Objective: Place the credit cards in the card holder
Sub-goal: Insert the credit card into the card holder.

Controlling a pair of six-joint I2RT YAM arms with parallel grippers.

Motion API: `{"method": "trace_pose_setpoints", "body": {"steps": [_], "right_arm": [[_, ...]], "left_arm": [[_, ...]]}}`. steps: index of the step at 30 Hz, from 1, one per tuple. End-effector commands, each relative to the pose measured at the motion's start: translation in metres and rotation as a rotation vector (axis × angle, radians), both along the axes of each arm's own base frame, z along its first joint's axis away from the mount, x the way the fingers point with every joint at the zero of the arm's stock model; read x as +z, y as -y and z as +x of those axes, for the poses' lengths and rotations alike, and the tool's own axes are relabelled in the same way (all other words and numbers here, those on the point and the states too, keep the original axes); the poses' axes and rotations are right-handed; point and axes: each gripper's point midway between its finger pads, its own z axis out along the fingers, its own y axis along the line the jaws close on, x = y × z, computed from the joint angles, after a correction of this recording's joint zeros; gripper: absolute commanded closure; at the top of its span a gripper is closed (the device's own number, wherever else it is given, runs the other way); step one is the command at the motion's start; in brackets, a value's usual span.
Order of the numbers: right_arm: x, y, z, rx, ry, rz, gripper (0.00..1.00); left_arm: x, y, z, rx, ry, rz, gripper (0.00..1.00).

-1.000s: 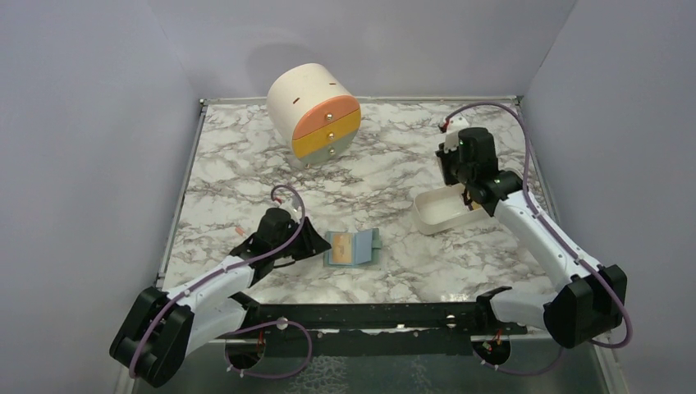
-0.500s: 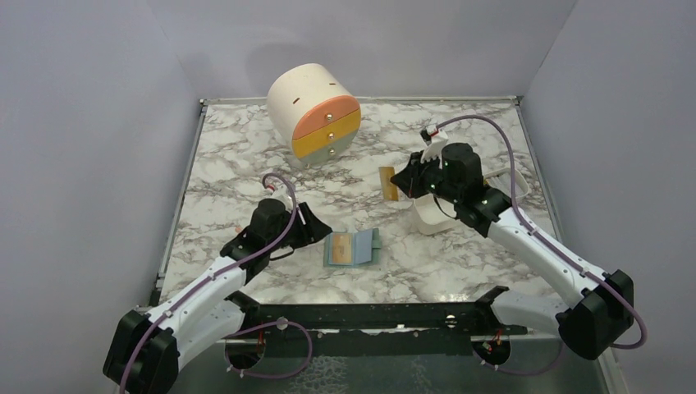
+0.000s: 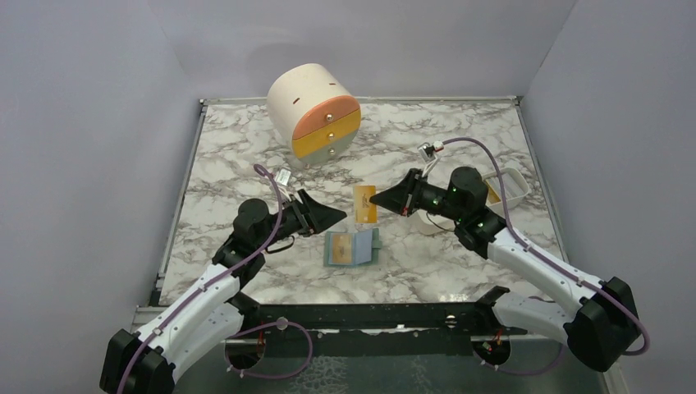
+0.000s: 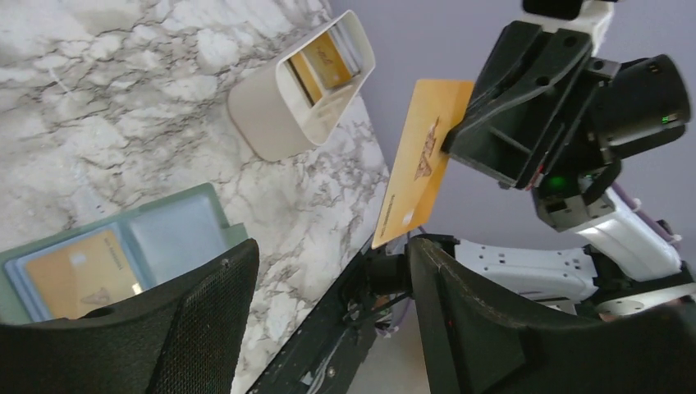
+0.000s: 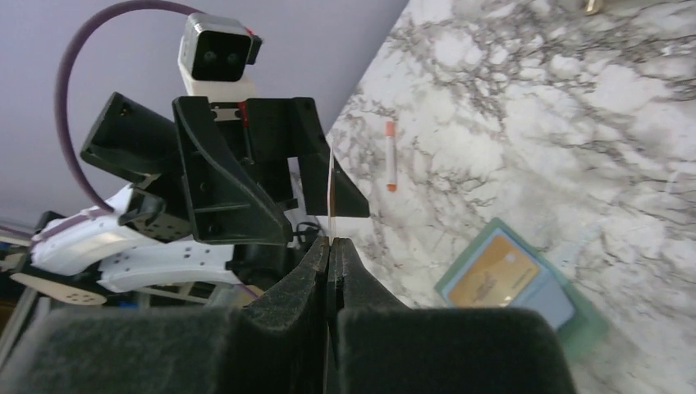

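Next, my left gripper grabs the tan-orange card by its unheld long edge (image 3: pixel 356 205) (image 4: pixel 400 164), which leaves the opposite edge free to enter the holder.
The sage-green card holder (image 3: pixel 353 247) lies open on the marble table with a tan-orange card (image 4: pixel 78 275) in its left slot; it also shows in the right wrist view (image 5: pixel 525 291). My right gripper (image 3: pixel 379 199) is shut on another tan-orange credit card (image 3: pixel 364 203), held on edge in the air above and behind the holder; that card shows broadside in the left wrist view (image 4: pixel 423 160) and edge-on in the right wrist view (image 5: pixel 330 193). My left gripper (image 3: pixel 335 215) is open and empty, raised, pointing at that card from the left.
A white tray (image 3: pixel 510 187) with more cards (image 4: pixel 328 66) lies at the right behind my right arm. A cream cylinder with orange, yellow and grey drawers (image 3: pixel 316 113) stands at the back. A small orange stick (image 5: pixel 390 156) lies on the table at the left.
My right gripper carried the tan-orange card from the white tray leftward toward the table's middle. My left gripper lifted off the table beside the holder and now points at the card.
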Motion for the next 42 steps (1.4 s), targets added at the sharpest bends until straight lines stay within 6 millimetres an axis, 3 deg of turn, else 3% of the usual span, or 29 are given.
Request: {"method": "trace_pose_setpoints", "body": {"steps": [1, 6, 11, 17, 22, 24, 28, 37, 42], "right_arm": [[0.03, -0.017, -0.021, 0.119, -0.021, 0.154, 0.99], [0.028, -0.022, -0.028, 0.162, -0.045, 0.195, 0.99], [0.024, -0.024, -0.034, 0.201, -0.051, 0.221, 0.99], [0.016, -0.028, -0.037, 0.22, -0.079, 0.21, 0.99], [0.011, -0.03, -0.04, 0.231, -0.091, 0.213, 0.99], [0.01, -0.031, -0.04, 0.237, -0.096, 0.214, 0.99], [0.008, -0.032, -0.041, 0.243, -0.1, 0.208, 0.99], [-0.007, -0.021, -0.029, 0.126, -0.089, 0.101, 0.64], [-0.02, -0.008, -0.022, 0.037, -0.069, 0.019, 0.57]], "left_arm": [[0.046, 0.007, -0.011, -0.071, 0.092, -0.125, 0.3], [0.056, 0.008, -0.012, -0.084, 0.127, -0.136, 0.31], [0.059, 0.011, -0.013, -0.1, 0.137, -0.148, 0.38], [0.057, 0.013, -0.015, -0.12, 0.127, -0.177, 0.6], [0.053, 0.017, -0.015, -0.139, 0.118, -0.176, 0.65], [0.053, 0.018, -0.015, -0.147, 0.118, -0.177, 0.73], [0.054, 0.021, -0.015, -0.158, 0.125, -0.178, 0.98], [0.024, 0.018, -0.013, -0.137, 0.111, -0.121, 1.0], [-0.004, 0.014, -0.01, -0.11, 0.08, -0.05, 1.0]]}}
